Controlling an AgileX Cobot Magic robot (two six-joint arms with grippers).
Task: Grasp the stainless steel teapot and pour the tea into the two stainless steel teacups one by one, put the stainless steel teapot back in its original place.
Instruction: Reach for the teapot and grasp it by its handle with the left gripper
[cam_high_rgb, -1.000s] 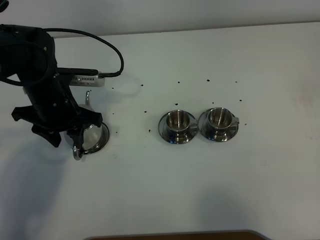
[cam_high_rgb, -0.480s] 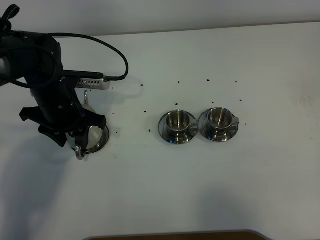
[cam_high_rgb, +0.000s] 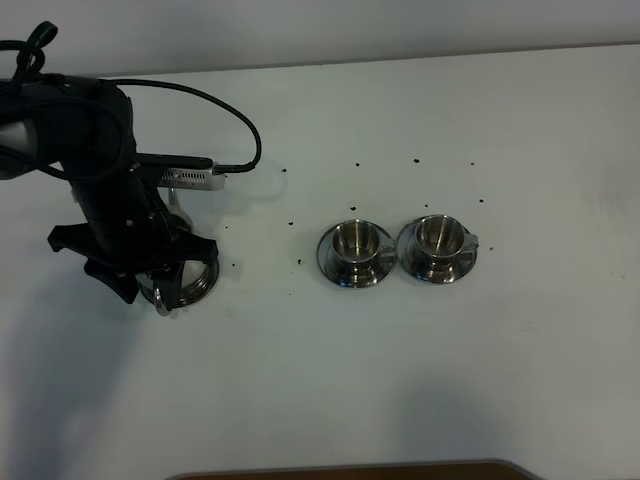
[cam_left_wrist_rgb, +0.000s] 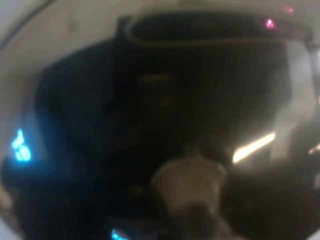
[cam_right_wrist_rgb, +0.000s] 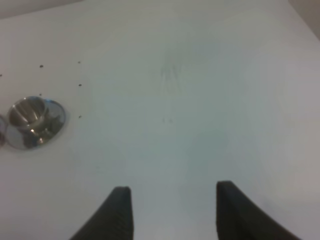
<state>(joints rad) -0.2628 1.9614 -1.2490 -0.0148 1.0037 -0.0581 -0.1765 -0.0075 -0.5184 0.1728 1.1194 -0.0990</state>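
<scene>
My left gripper's fingers reach down on both sides of the loop handle, at the side of the shiny teapot, so it is time to close on the handle.
The stainless steel teapot (cam_high_rgb: 186, 279) stands at the left of the white table, mostly hidden under my left arm. Its loop handle (cam_high_rgb: 162, 303) sticks out toward the front and its thin spout (cam_high_rgb: 175, 201) toward the back. Part of its body shows as a shiny rim. My left gripper (cam_high_rgb: 150, 268) is directly over the teapot; its black jaws are in view, one beside the handle. The left wrist view shows only a blurred dark steel reflection. The two stainless steel teacups (cam_high_rgb: 355, 240) (cam_high_rgb: 437, 235) sit on their saucers at centre. No tea shows. My right gripper (cam_right_wrist_rgb: 175, 215) is open and empty, with one cup (cam_right_wrist_rgb: 31, 115) far from it.
Small dark specks (cam_high_rgb: 291, 222) are scattered on the table between the teapot and the cups. A black cable (cam_high_rgb: 235, 110) loops from the left arm over the table's back left. The table's far edge runs along the top of the exterior view.
My left arm has shifted slightly right and settled over the teapot, covering more of it. The cups have not moved.
</scene>
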